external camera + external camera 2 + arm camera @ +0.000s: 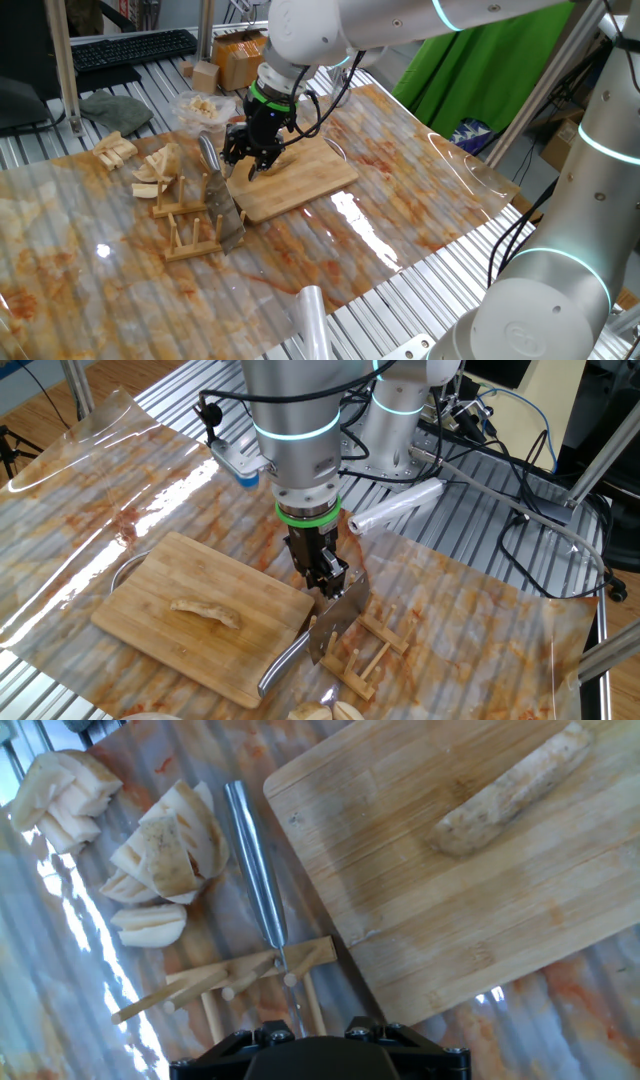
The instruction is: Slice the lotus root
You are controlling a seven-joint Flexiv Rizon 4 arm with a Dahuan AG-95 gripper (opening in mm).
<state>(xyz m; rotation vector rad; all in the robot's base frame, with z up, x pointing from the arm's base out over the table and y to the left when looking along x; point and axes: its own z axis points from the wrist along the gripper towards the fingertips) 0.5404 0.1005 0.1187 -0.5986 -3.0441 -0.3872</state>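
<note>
The gripper grabs the knife's flat blade beside the handle next, across the blade's two sides, to slice the lotus root. The knife's steel handle is smooth and rounded.
The lotus root is a thin pale tan strip lying flat in the middle of the wooden board; it also shows in the hand view. In one fixed view my arm hides it. A steel knife stands on edge in a small wooden rack beside the board's end, its handle pointing away from the hand. My gripper hangs just over the blade's top, fingers apart, with nothing held. Only the gripper housing shows in the hand view.
Larger tan wedge pieces and more chunks lie left of the rack. A clear plastic bowl with pale bits and cardboard boxes stand behind. A roll of film lies near the arm's base. The plastic table cover curls up at its edges.
</note>
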